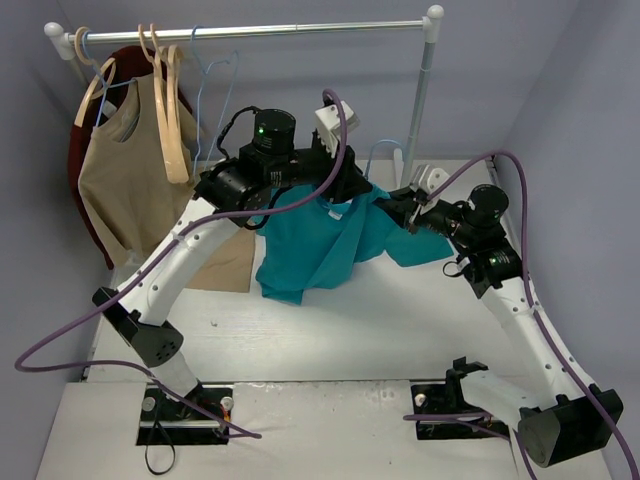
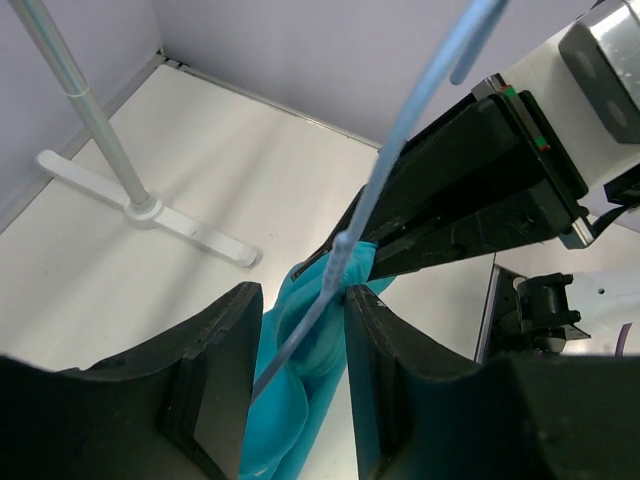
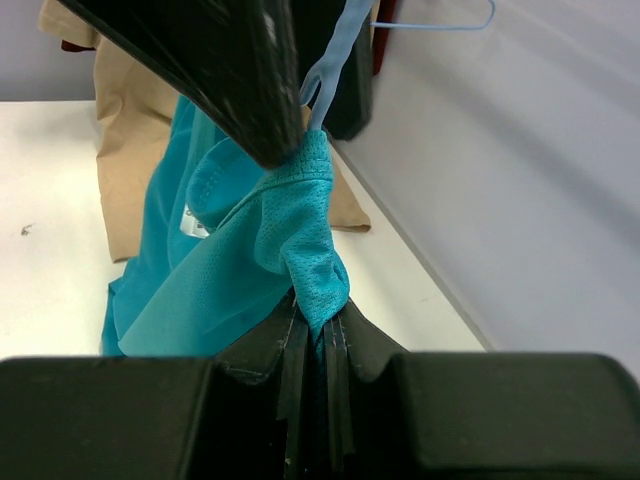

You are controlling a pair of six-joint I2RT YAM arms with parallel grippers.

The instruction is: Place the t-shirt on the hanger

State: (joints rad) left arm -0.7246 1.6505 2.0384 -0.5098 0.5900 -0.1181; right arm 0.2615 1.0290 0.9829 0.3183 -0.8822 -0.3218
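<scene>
I should next grab the light-blue wire hanger (image 2: pixel 333 272) just below its hook with my left gripper, so the hook stays free to hang on the bar.
The teal t-shirt (image 1: pixel 320 245) hangs bunched between my two grippers, its lower part resting on the table. My right gripper (image 1: pixel 408 212) is shut on a fold of its cloth (image 3: pixel 310 250), and the jaws (image 3: pixel 315 310) are held slightly apart by it. The light-blue wire hanger (image 1: pixel 385 150) stands up with its hook above the shirt. Its wire (image 2: pixel 400 130) runs down between the fingers of my left gripper (image 2: pixel 300 300), close to the right finger, and into the shirt (image 2: pixel 300 400). The left jaws stand apart. The wire also shows in the right wrist view (image 3: pixel 335 50).
A clothes rail (image 1: pixel 250 30) runs along the back, with its pole (image 1: pixel 422 100) at the right and its foot (image 2: pixel 150 210) on the table. On it hang a tan sleeveless top (image 1: pixel 125 170), wooden hangers (image 1: pixel 170 110) and blue wire hangers (image 1: pixel 215 80). A tan cloth (image 1: pixel 225 265) lies left of the shirt.
</scene>
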